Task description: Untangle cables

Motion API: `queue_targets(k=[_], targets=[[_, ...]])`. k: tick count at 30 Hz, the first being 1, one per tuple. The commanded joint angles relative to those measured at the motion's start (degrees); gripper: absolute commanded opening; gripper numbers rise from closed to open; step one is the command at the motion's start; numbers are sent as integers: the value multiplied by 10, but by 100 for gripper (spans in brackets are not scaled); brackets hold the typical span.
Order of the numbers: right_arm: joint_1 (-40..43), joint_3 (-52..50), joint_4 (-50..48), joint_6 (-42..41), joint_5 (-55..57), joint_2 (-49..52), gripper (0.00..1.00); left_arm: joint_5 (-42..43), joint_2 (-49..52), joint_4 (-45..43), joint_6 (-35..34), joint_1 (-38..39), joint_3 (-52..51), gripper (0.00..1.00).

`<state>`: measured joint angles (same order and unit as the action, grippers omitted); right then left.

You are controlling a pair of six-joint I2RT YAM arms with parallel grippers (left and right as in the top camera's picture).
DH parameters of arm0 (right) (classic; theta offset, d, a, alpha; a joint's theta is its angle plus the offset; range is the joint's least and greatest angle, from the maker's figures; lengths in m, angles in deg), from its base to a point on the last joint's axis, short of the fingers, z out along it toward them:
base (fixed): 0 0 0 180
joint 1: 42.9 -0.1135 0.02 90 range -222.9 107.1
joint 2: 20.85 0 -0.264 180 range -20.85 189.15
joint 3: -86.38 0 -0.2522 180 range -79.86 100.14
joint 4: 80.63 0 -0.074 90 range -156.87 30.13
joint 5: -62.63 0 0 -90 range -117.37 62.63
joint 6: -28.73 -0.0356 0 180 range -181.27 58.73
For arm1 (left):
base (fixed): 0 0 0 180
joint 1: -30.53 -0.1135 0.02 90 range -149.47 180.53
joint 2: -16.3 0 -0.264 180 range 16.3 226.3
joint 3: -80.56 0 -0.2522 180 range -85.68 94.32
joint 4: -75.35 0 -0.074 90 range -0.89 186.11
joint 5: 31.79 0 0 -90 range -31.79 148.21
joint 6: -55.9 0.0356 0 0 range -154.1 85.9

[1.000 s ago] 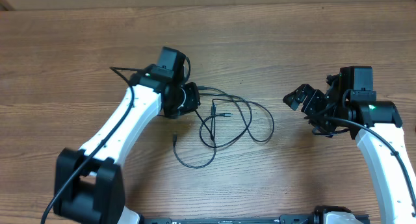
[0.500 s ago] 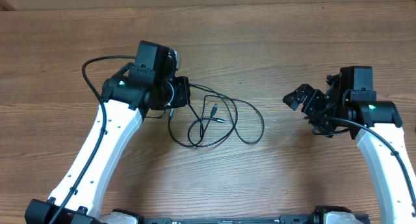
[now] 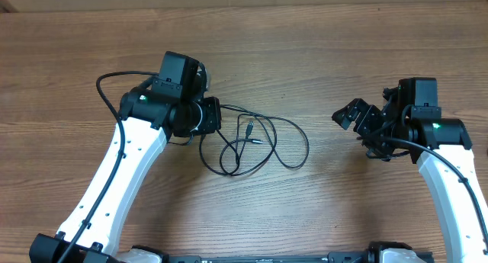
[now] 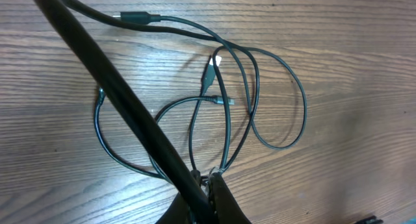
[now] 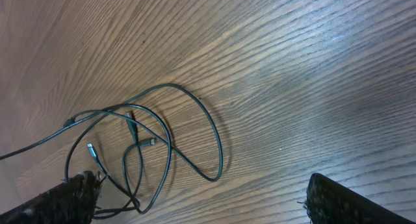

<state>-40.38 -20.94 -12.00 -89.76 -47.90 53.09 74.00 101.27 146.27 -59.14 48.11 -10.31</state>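
To pull the cables apart, my right gripper next needs to grab a cable in the middle of the tangle, beside the plugs and close to my left gripper.
The two thin black cables (image 3: 250,128) lie tangled in overlapping loops on the wooden table, between the arms. My left gripper (image 3: 214,117) is at the left edge of the tangle. In the left wrist view it (image 4: 211,188) is shut on strands of the cables (image 4: 209,74), with the loops spread out ahead and small plugs in the middle. My right gripper (image 3: 358,129) is open and empty, well to the right of the tangle. In the right wrist view its fingers (image 5: 351,201) stand wide apart, and the cables (image 5: 220,152) lie at the left.
The left arm's own thick black wire (image 4: 117,94) crosses the left wrist view diagonally, over part of the tangle. The wooden table (image 3: 305,49) runs around the cables. Its far edge (image 3: 244,8) is at the top of the overhead view.
My left gripper has moved left, dragging the cables with it. The lower loop has drawn in and the tangle has shifted left. The right arm has not moved.
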Motion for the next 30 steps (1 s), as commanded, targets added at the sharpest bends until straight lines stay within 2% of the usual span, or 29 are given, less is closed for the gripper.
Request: queue_targets(k=[1, 16, 24, 30], targets=[[-3, 3, -3, 2, 5, -2, 100, 30, -11, -2, 11, 14, 13, 4], [-3, 3, -7, 2, 7, -2, 100, 55, -11, 26, 16, 67, 13, 4], [-3, 3, -40, -3, 8, -2, 100, 64, -47, 27, 68, 63, 17, 4], [-2, 3, -63, -3, 7, -2, 100, 63, -105, 1, 161, 63, 25, 4]])
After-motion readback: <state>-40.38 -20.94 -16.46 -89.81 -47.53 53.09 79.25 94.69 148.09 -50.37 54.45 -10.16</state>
